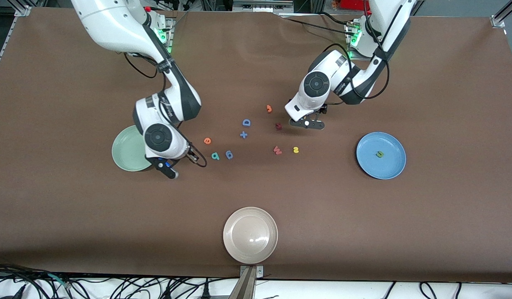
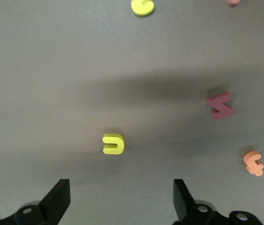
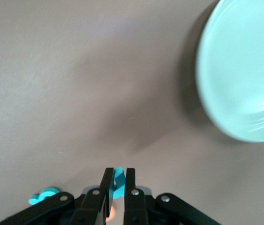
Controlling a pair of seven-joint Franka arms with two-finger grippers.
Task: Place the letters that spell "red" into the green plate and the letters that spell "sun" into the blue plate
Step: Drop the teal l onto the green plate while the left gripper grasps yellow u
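Observation:
My left gripper is still short of the yellow "u", which lies beyond its fingers. It would miss the "u" if it closed now, so it should move down about 5 cm toward the "u" before it closes.
My right gripper (image 3: 116, 172) is shut on a small teal letter (image 3: 119, 180). It hangs over the table right beside the rim of the green plate (image 1: 125, 151), which shows no letters in it. My left gripper (image 2: 121, 187) is open above the yellow "u" (image 2: 113, 144), which lies on the table between the finger lines; in the front view that gripper (image 1: 308, 123) hides the "u". The yellow "s" (image 1: 296, 150) lies nearer the front camera. An olive "n" (image 1: 379, 154) rests in the blue plate (image 1: 395, 166). The orange "e" (image 1: 207, 141) and teal "d" (image 1: 215, 156) lie loose beside the right gripper (image 1: 169, 167).
Loose on the table between the arms: a blue "d"-like letter (image 1: 229, 154), blue capital "D" (image 1: 246, 122), blue plus (image 1: 243, 134), red "w" (image 1: 277, 150), dark red letter (image 1: 279, 126), orange hooked piece (image 1: 269, 109). A beige-white plate (image 1: 250, 235) sits near the front edge.

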